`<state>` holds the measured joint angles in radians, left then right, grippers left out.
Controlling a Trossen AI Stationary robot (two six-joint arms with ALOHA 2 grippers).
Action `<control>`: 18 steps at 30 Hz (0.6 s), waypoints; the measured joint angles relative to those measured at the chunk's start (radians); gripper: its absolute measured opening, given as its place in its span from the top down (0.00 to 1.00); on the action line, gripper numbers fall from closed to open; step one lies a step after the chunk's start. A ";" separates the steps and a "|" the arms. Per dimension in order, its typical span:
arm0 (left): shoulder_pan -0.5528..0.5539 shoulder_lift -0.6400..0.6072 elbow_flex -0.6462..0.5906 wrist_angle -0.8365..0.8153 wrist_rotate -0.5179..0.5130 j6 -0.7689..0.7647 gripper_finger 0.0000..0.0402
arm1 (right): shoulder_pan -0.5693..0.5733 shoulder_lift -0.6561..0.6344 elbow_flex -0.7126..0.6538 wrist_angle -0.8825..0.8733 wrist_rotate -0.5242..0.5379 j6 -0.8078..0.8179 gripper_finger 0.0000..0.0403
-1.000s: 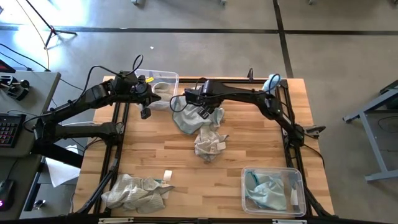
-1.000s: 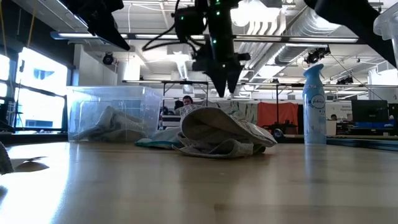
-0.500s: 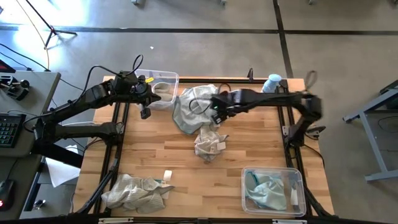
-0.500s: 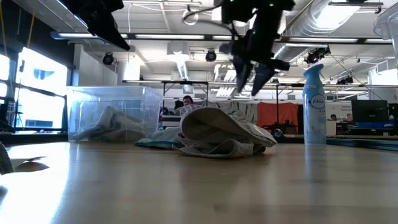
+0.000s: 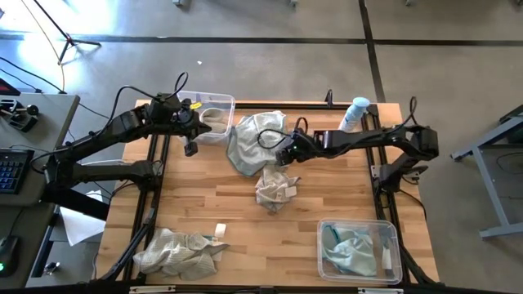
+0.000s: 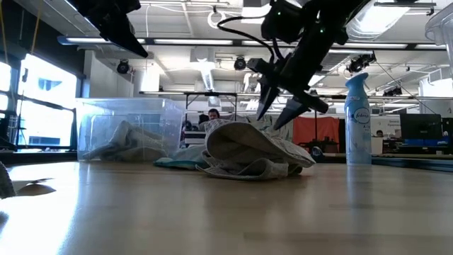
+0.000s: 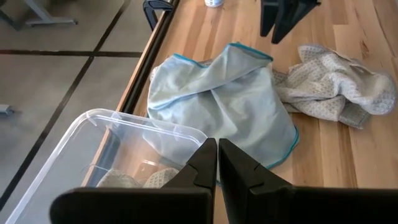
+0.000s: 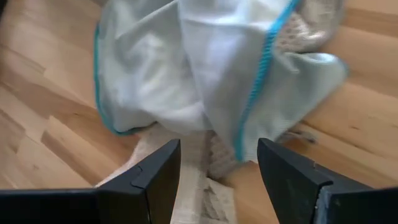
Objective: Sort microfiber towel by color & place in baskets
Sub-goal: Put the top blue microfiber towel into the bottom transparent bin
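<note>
The right gripper isn't ready to close yet: its fingers are above the pale teal towel's stitched edge [image 8: 252, 93], so it needs to move about 4 cm across, farther over the towel, and lower about 1 cm first, and then close on that towel.
A pale teal towel [image 5: 252, 137] lies spread on the table's far middle, and in the left wrist view [image 7: 225, 99] it reaches to a clear basket [image 7: 81, 158]. A crumpled beige towel [image 5: 274, 189] lies against its near edge. My right gripper [image 5: 286, 153] hangs open and slanted above where the two towels meet [image 8: 214, 163] [image 6: 277, 113], touching neither. My left gripper [image 7: 217, 163] is shut and held high beside the far-left basket [image 5: 209, 114], which holds a beige cloth. A second basket [image 5: 359, 250] at the near right holds a teal towel.
Another beige towel [image 5: 176, 251] lies in a heap at the table's near left corner, with a small white tag beside it. A white spray bottle with a blue cap [image 5: 355, 112] stands at the far right edge [image 6: 357, 120]. Bare wood lies in the near middle.
My right arm has drawn back toward the table's right, uncovering the teal towel. Its gripper has shifted a little to the right, tipped from pointing straight down to a slant, and come lower over the towels. The towels have not moved.
</note>
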<state>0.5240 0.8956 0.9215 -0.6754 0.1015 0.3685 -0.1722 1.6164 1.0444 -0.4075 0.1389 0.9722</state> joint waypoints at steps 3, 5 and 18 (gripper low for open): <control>0.000 0.000 0.000 0.000 0.000 0.000 0.99 | -0.002 0.036 0.001 0.025 -0.006 0.012 0.48; 0.000 0.000 0.000 0.001 0.000 0.000 0.99 | -0.003 0.064 0.001 0.025 0.000 0.014 0.48; 0.000 0.000 0.000 0.001 0.000 0.000 0.99 | -0.004 0.117 0.001 0.203 0.018 -0.044 0.89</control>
<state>0.5240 0.8955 0.9215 -0.6746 0.1017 0.3687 -0.1761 1.7331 1.0458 -0.2049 0.1570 0.9285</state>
